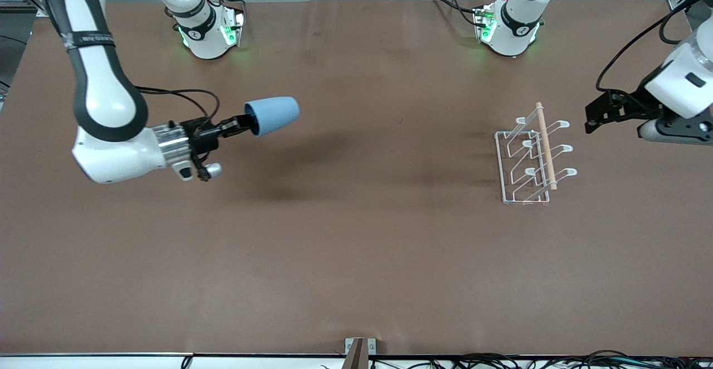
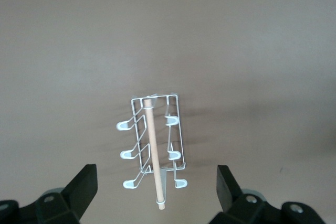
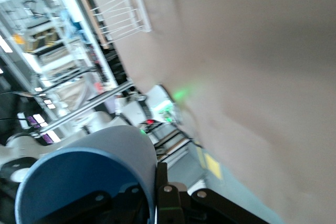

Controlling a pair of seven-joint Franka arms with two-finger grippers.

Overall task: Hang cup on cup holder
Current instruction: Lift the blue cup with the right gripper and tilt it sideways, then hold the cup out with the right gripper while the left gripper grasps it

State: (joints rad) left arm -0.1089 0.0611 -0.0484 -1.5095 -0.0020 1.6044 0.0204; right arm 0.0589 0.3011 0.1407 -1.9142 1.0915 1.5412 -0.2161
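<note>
My left gripper will take hold of the light-blue cup by its closed base end [image 1: 291, 108] next. The cup's opening then stays free to slide onto the cup holder [image 1: 532, 154].
My right gripper [image 1: 245, 121] is shut on the rim of the light-blue cup [image 1: 273, 116] and holds it on its side in the air, over the table toward the right arm's end. One finger is inside the cup's mouth [image 3: 84, 182], the other outside its wall. The cup holder [image 1: 532, 154], a white wire rack with a wooden dowel on top, stands on the table toward the left arm's end. My left gripper [image 1: 590, 118] is open and empty, in the air beside the rack. The rack [image 2: 152, 145] shows between its fingers.
The brown table cover [image 1: 356, 246] is bare around the rack and under the cup. The arm bases [image 1: 209, 29] stand along the table's edge farthest from the front camera. A small bracket [image 1: 359, 352] sits at the nearest edge.
</note>
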